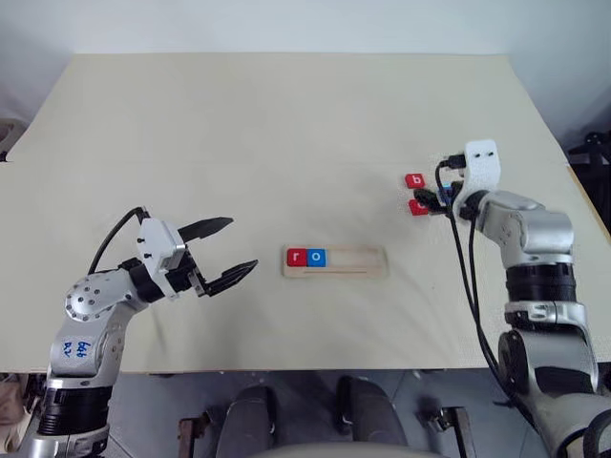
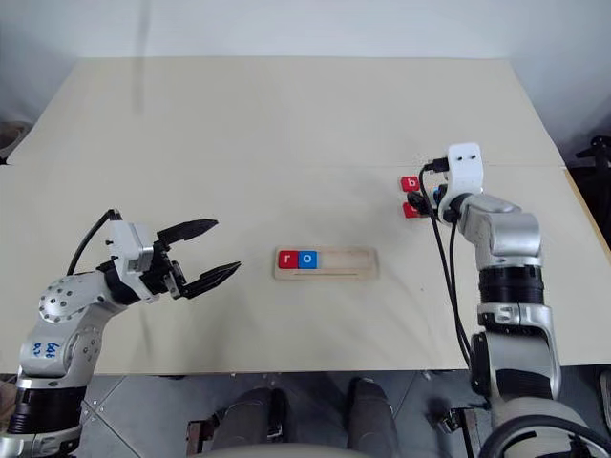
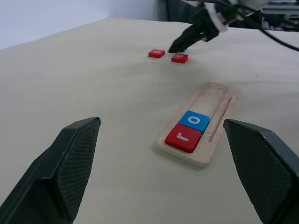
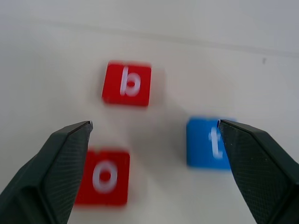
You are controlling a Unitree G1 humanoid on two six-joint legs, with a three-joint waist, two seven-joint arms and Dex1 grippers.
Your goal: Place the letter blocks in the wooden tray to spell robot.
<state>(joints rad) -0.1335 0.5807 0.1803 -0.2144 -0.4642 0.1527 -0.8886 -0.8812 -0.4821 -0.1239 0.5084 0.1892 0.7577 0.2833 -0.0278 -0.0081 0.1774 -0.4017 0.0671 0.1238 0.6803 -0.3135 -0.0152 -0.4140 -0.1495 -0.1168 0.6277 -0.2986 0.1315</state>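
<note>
The red b block is beyond my fingers in the right wrist view, so my right gripper would miss it now and should move about 5 cm outward, toward the block, and about 1 cm down before closing.
The wooden tray lies at the table's middle. A red r block and a blue o block sit side by side at its left end. Over at the right lie a red b block, a red o block and a blue t block, loose on the table. My right gripper hangs open just above these three, with one finger over the red o and the other over the blue t. It holds nothing. My left gripper stands open and empty left of the tray, pointing toward it.
The pale table stretches wide behind the tray. Its front edge runs just below my left arm. Black cables trail along my right arm.
</note>
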